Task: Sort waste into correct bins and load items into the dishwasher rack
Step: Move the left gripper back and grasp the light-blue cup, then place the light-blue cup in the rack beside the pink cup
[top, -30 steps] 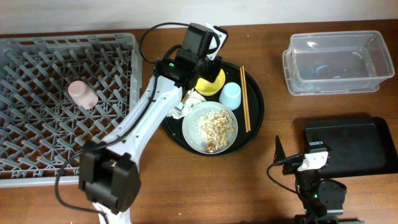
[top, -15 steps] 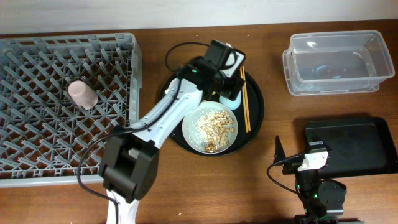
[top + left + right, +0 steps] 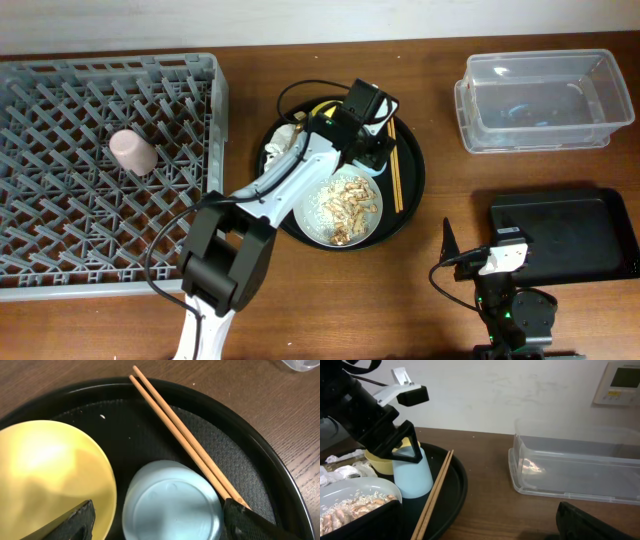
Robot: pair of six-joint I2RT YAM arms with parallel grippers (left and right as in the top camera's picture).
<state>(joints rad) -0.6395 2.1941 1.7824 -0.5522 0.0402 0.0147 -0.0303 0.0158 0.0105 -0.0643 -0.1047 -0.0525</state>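
I need to pick up the upside-down light-blue cup [image 3: 373, 168] [image 3: 172, 502] near its upturned base with my left gripper next. The cup's rim then stays free, so I can load the cup into the dishwasher rack.
My left gripper [image 3: 365, 150] is open and hangs low over the upside-down light-blue cup [image 3: 172, 502], one finger on each side [image 3: 160, 516]. The cup stands on the round black tray [image 3: 412, 160], between the yellow bowl [image 3: 47, 467] and the wooden chopsticks [image 3: 185, 442]. The grey-blue plate [image 3: 340, 208] holds beige food bits and white crumbs. The crumpled napkin [image 3: 283, 142] lies at the tray's left. The pink cup [image 3: 131, 152] lies in the grey dishwasher rack [image 3: 60, 240]. My right gripper [image 3: 480, 529] is open and empty, low over the table.
The clear plastic tub [image 3: 540, 100] stands at the back right. The black container [image 3: 563, 235] lies in front of it, next to my right arm [image 3: 505, 290]. The left arm [image 3: 270, 190] stretches across the tray's left side.
My left gripper has moved right, from above the yellow bowl to over the light-blue cup. The napkin was already in view. The right arm has not moved.
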